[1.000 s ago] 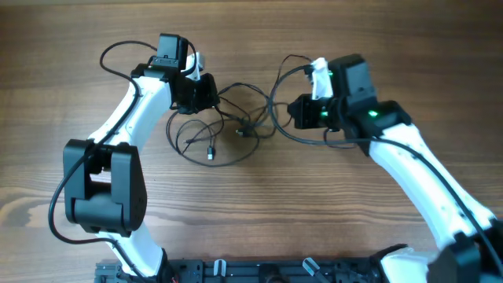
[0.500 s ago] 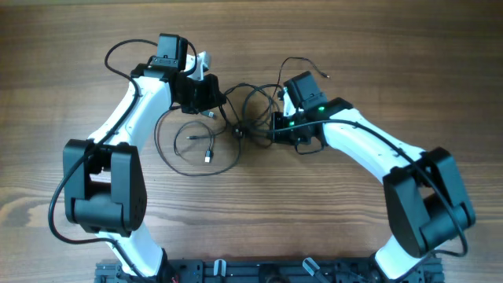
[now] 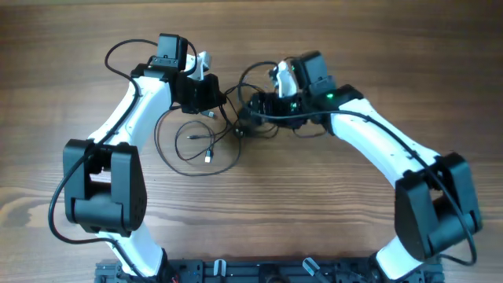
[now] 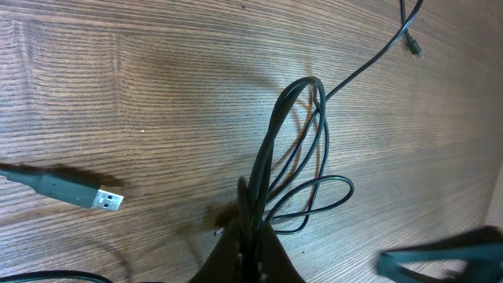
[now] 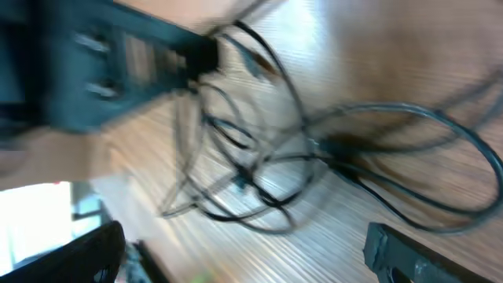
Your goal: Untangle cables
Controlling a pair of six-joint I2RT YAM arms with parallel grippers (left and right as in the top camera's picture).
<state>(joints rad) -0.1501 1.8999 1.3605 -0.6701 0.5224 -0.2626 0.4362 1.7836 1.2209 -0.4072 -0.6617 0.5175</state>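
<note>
I need to pull the cables apart, so I should next use my right gripper to grab the cable parts that hang down close to my left gripper.
The cables [image 3: 192, 145] are thin black cords lying in loose loops on the wood, with a USB plug [image 3: 209, 155] inside the lower loop. My left gripper [image 3: 207, 96] is shut on a bunch of strands at the tangle's upper left. In the left wrist view the cables [image 4: 295, 134] rise in a narrow loop from the left gripper [image 4: 253, 245], and the USB plug [image 4: 78, 191] lies to the left. My right gripper [image 3: 253, 110] stands open at the tangle's right side. The blurred right wrist view shows the right gripper [image 5: 244, 255] spread wide with the cables [image 5: 251, 173] ahead of it.
Thicker black wires run along both arms, one looping off the left arm [image 3: 118, 59]. A small loose plug end [image 4: 413, 43] lies at the far right of the left wrist view. A black rail [image 3: 251, 271] borders the table's near edge.
My right gripper has opened and let go of its cable, then swung left and down to the tangle's right side. The long loop on the right has drawn inward. The left gripper keeps its hold.
</note>
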